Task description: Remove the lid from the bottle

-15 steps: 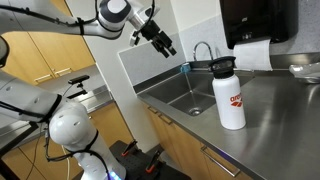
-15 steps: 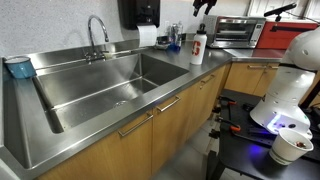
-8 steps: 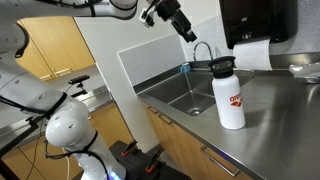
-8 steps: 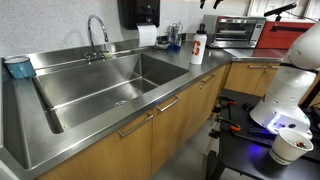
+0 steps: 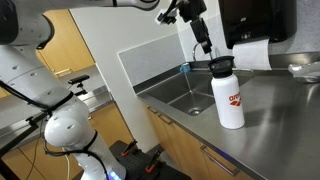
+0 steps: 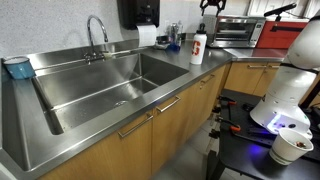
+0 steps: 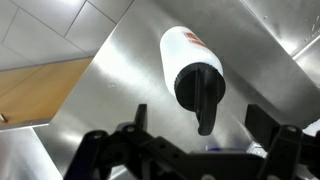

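My fingers are still above the top of the black lid (image 5: 222,66) (image 7: 200,86), with a gap between in an outside view. My gripper needs to go lower before it closes, because it would miss the lid now.
The white bottle (image 5: 230,100) with a red logo stands upright on the steel counter beside the sink, and shows in both exterior views (image 6: 198,49). Its black lid (image 5: 222,66) with a loop handle sits on the neck. My gripper (image 5: 205,46) hangs open in the air just above and slightly to the side of the lid, touching nothing. In the wrist view I look down on the bottle (image 7: 184,47) and the lid (image 7: 200,86). The open gripper (image 7: 202,122) has its two fingers spread wide on either side, just below the lid in the picture.
A deep steel sink (image 6: 110,85) with a faucet (image 6: 97,32) lies next to the bottle. A black wall dispenser (image 5: 258,20) with a paper towel (image 5: 250,55) hangs behind it. A toaster oven (image 6: 238,30) stands further along the counter, and a blue container (image 6: 17,67) at the sink's far end.
My gripper has moved across and down from over the sink side to a spot just above the bottle's lid. The bottle has not moved.
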`<state>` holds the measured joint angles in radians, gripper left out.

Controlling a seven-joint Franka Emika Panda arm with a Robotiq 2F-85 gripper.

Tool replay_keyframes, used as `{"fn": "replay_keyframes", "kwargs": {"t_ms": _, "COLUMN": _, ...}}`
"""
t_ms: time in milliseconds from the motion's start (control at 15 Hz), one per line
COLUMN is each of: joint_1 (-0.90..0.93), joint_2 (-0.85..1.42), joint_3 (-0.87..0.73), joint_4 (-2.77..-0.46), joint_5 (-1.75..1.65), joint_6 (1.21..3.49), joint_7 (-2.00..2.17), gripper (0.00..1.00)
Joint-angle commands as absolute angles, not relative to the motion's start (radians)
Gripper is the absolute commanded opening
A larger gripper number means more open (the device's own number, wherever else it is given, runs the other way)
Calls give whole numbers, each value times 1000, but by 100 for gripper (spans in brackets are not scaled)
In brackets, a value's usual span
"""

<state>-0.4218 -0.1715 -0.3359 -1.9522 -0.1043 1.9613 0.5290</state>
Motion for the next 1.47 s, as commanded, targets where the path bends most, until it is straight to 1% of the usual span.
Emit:
{"fn": "replay_keyframes", "kwargs": {"t_ms": 0, "joint_1": -421, "joint_2": -105, "joint_3": -358, "joint_4": -1880, "joint_5": -9, "joint_6": 1902, "joint_7": 615, "gripper": 100}}
{"fn": "replay_keyframes", "kwargs": {"t_ms": 333, "joint_1": -417, "joint_2": -61, "joint_3": -375, "joint_4": -1853, "joint_5": 61, "joint_6": 1914, "joint_7": 639, "gripper": 100}}
{"fn": "replay_keyframes", "kwargs": {"t_ms": 1200, "joint_1": -400, "joint_2": 5, "joint_3": -371, "joint_4": -1837, "joint_5": 29, "joint_6": 1907, "joint_7": 629, "gripper": 100}}
{"fn": "replay_keyframes", "kwargs": {"t_ms": 1267, "joint_1": -398, "joint_2": 6, "joint_3": -371, "joint_4": -1840, "joint_5": 22, "joint_6": 1912, "joint_7": 634, "gripper": 75}}
{"fn": "replay_keyframes", "kwargs": {"t_ms": 1333, "joint_1": -396, "joint_2": 5, "joint_3": -370, "joint_4": -1845, "joint_5": 12, "joint_6": 1921, "joint_7": 633, "gripper": 74}}
{"fn": "replay_keyframes", "kwargs": {"t_ms": 1400, "joint_1": -395, "joint_2": 6, "joint_3": -371, "joint_4": -1844, "joint_5": 4, "joint_6": 1920, "joint_7": 639, "gripper": 66}}
